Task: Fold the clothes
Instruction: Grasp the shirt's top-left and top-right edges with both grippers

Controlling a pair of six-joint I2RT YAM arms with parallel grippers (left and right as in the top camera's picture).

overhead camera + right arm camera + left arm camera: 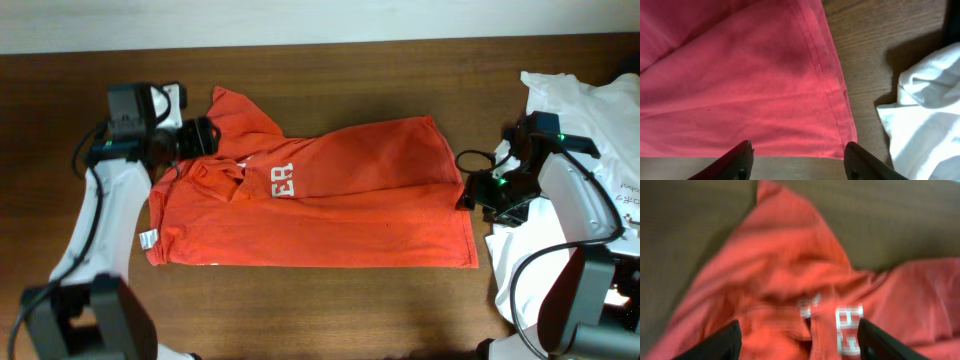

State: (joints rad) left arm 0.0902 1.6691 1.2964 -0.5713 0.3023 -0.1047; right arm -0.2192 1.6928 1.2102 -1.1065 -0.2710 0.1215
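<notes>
The left gripper needs to grab the orange-red T-shirt (330, 195) next by its far sleeve (242, 114), to fold the T-shirt's far side over toward the front.
An orange-red T-shirt (330, 195) lies spread across the middle of the wooden table, partly folded, with white letters (282, 181) showing near its left part. My left gripper (205, 137) hovers over the shirt's upper left sleeve, open and empty; its view shows rumpled orange fabric (790, 275) and white print (848, 330) between the fingers (799, 340). My right gripper (468, 195) is open at the shirt's right hem; its view shows the stitched hem (832, 95) and the shirt's corner between the fingers (797, 155). White T-shirts (590, 110) lie piled at the right.
The white pile (925, 110) lies close to the right of the shirt's hem, under and around my right arm. A white tag (146, 239) sticks out at the shirt's lower left corner. Bare wooden table (320, 310) runs along the front.
</notes>
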